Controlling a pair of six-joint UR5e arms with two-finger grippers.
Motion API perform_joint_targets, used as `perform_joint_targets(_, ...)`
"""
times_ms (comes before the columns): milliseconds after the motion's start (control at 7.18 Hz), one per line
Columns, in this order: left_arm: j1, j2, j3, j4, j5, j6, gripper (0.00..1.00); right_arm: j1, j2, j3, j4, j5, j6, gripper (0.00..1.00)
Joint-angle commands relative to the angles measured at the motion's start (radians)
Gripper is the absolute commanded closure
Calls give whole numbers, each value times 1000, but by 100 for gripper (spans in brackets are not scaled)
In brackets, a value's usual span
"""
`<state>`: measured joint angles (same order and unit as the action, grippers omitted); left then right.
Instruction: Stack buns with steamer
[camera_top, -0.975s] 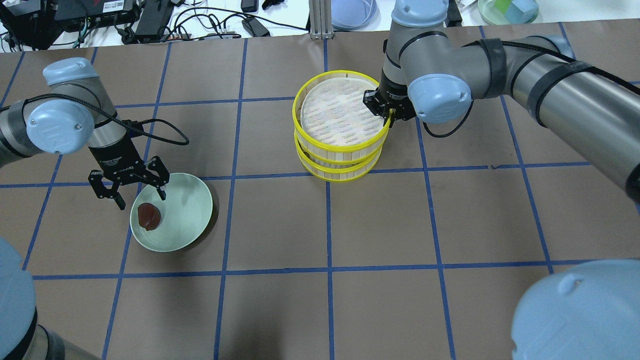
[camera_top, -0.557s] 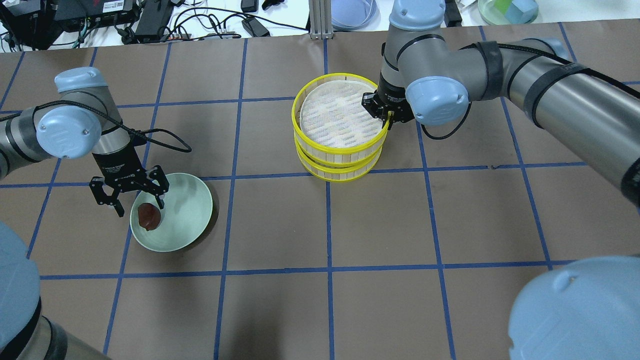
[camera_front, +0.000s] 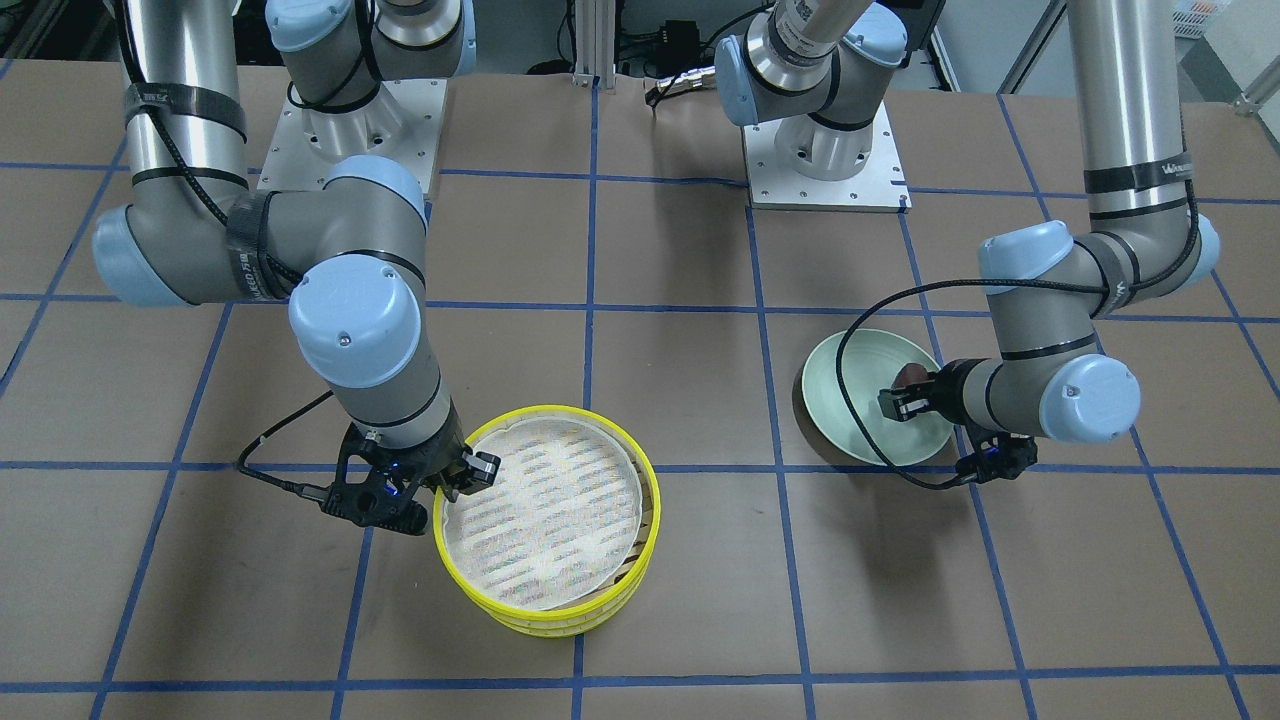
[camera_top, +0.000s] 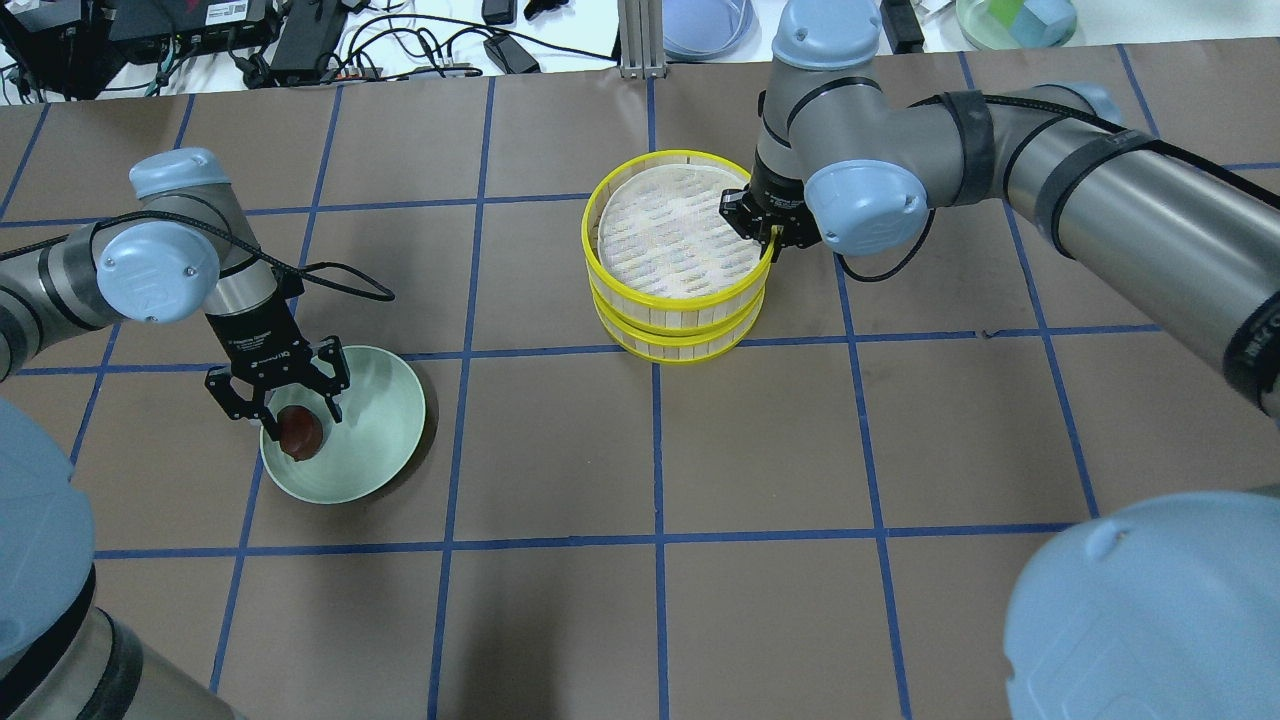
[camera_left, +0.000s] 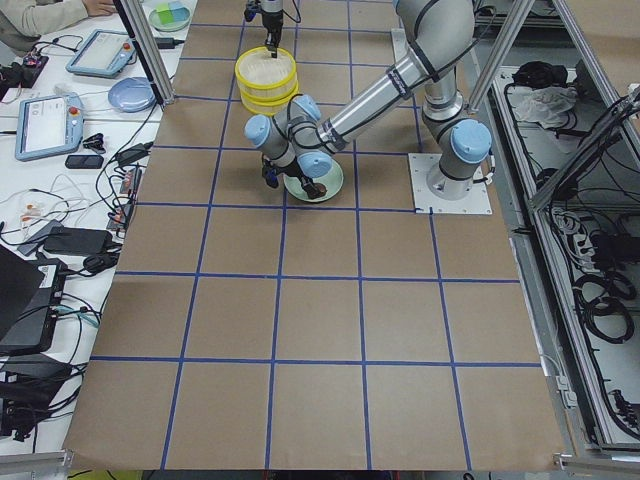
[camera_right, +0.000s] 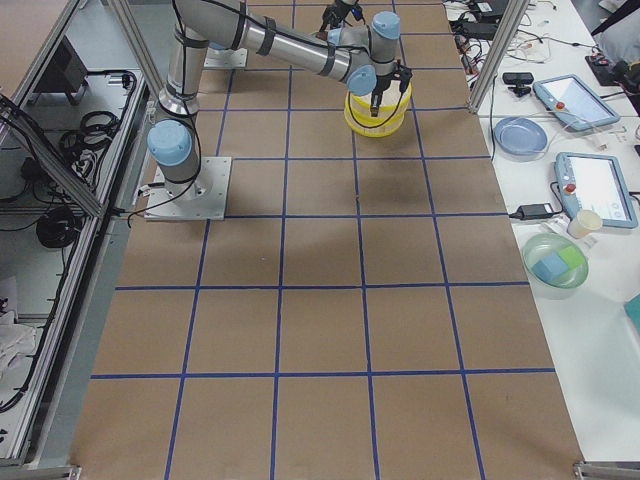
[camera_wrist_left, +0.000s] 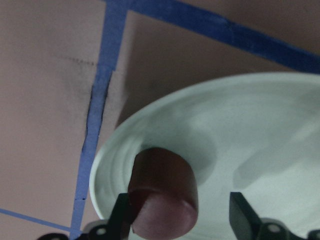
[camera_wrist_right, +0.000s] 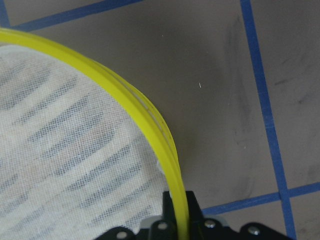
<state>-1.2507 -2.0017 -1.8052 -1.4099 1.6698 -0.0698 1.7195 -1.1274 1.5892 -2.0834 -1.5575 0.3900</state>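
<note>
The dark reddish-brown bun is to be stacked in the steamer (camera_front: 546, 516), so I will grab it around its rounded body (camera_front: 912, 376) with my left gripper next.
The dark reddish-brown bun (camera_top: 299, 432) lies at the left side of the pale mint-green plate (camera_top: 375, 440). My left gripper (camera_top: 288, 408) is open, low over the plate, its fingers either side of the bun; in the left wrist view the bun (camera_wrist_left: 162, 190) sits between the fingers (camera_wrist_left: 122, 215). The steamer's two yellow-rimmed trays stand stacked, the upper tray (camera_top: 678, 235) a little offset over the lower tray (camera_top: 680, 340). My right gripper (camera_top: 770, 240) is shut on the upper tray's right rim (camera_wrist_right: 167, 145). The cream-white bun is not in view.
The plate (camera_front: 850, 410) and the steamer (camera_front: 545, 510) stand about two grid squares apart. Beyond the table's far edge lie cables, a blue dish (camera_top: 705, 25), a green bowl (camera_top: 1015, 20) and a metal post (camera_top: 640, 40).
My left gripper has moved down, from above the brown bun to around it. My right gripper and the upper tray have shifted slightly left and down.
</note>
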Motion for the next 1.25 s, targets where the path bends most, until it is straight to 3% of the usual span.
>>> perform_joint_targets(0, -1, -2, 1, -1, -1, -5, 100, 2, 3, 0, -3, 1, 25, 100)
perform_joint_targets(418, -3, 17, 50, 2, -2, -7, 100, 9, 3, 0, 0, -3, 32, 99)
perform_joint_targets(836, -30, 55, 239, -33, 1, -10, 100, 8, 3, 0, 8, -4, 33, 98)
perform_joint_targets(1115, -50, 81, 265, -34, -2, -10, 100, 8, 3, 0, 13, -10, 33, 93)
